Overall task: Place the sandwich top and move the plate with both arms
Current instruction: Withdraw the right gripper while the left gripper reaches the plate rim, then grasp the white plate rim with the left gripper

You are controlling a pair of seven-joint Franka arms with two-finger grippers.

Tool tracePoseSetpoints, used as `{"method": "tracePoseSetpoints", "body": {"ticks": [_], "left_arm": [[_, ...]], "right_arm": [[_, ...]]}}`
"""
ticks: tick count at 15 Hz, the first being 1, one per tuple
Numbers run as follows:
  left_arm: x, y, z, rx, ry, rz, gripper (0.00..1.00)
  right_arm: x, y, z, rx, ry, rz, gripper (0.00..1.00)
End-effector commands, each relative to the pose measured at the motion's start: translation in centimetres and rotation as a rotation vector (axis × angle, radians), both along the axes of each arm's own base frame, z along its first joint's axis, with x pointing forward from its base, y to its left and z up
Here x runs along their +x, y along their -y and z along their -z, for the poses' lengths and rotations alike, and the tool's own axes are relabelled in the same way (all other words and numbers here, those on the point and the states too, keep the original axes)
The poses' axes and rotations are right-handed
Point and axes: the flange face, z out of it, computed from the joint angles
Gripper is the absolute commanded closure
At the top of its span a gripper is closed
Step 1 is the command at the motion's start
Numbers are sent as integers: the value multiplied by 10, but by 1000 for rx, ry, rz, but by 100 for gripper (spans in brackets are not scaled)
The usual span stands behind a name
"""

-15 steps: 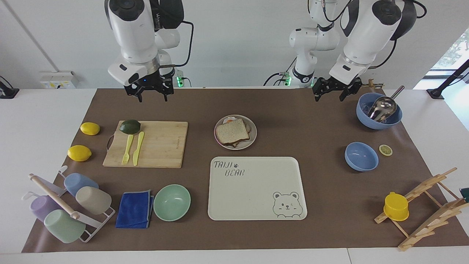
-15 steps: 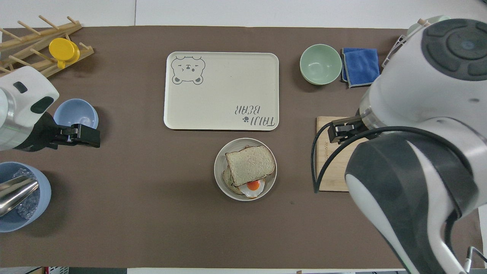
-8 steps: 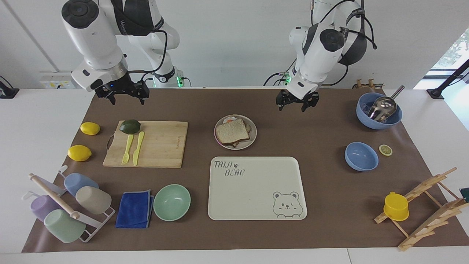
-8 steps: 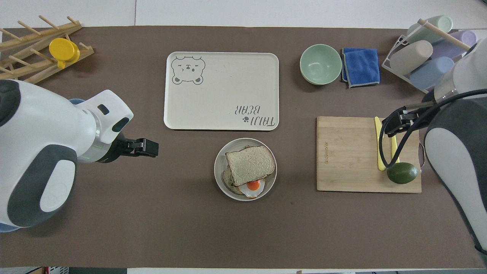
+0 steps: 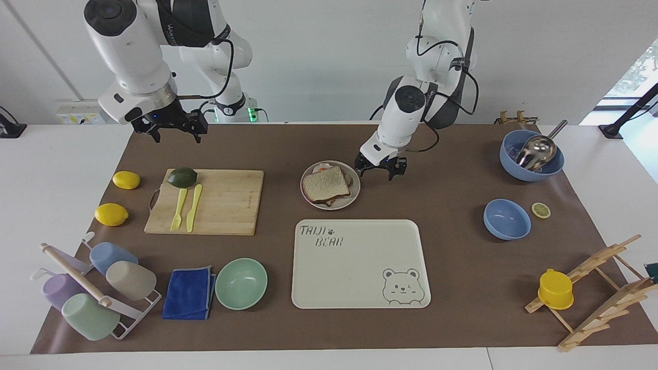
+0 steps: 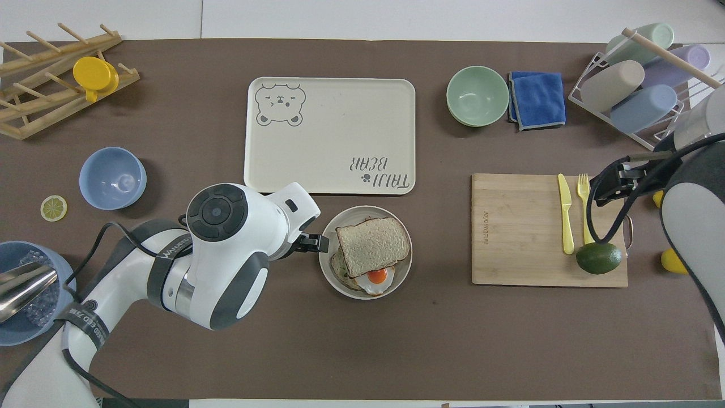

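The stacked sandwich (image 6: pixel 371 249) and its fried egg cover the middle of the plate, so the left gripper needs to grab the plate by its bare rim (image 6: pixel 326 254) next.
The sandwich top (image 5: pixel 325 184) (image 6: pixel 372 245), a pale bread slice, lies on the stacked sandwich on the plate (image 5: pixel 339 204) (image 6: pixel 342 217). A fried egg (image 6: pixel 376 277) peeks out from under it on the side nearer to the robots. My left gripper (image 5: pixel 379 172) (image 6: pixel 317 243) is low beside the plate's rim, toward the left arm's end of the table. It is open, holds nothing, and its arm hides most of it from overhead. My right gripper (image 5: pixel 175 132) (image 6: pixel 614 181) hangs open and high over the cutting board's fork end.
The bear-printed tray (image 5: pixel 360 267) lies just farther from the robots than the plate. A cutting board (image 5: pixel 221 200) carries an avocado, a fork and a knife. A green bowl (image 5: pixel 241 283), a blue cloth, a cup rack, lemons, two blue bowls and a wooden rack line the mat's edges.
My left arm swung in from the blue-bowl end and came down beside the plate. My right arm drew away toward its own end of the table. The sandwich and plate stayed put.
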Motion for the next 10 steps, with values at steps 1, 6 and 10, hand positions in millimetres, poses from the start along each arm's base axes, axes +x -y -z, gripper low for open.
{"method": "tracePoseSetpoints", "body": {"ticks": [1, 6, 10], "left_arm": [[-2, 11, 26, -17, 23, 1, 7], [-3, 11, 34, -45, -11, -36, 19], [-5, 12, 36, -79, -38, -79, 29]], "right_arm": [[-2, 6, 0, 36, 12, 7, 0], [-21, 12, -1, 46, 24, 23, 0], [-19, 45, -1, 67, 18, -41, 0]]}}
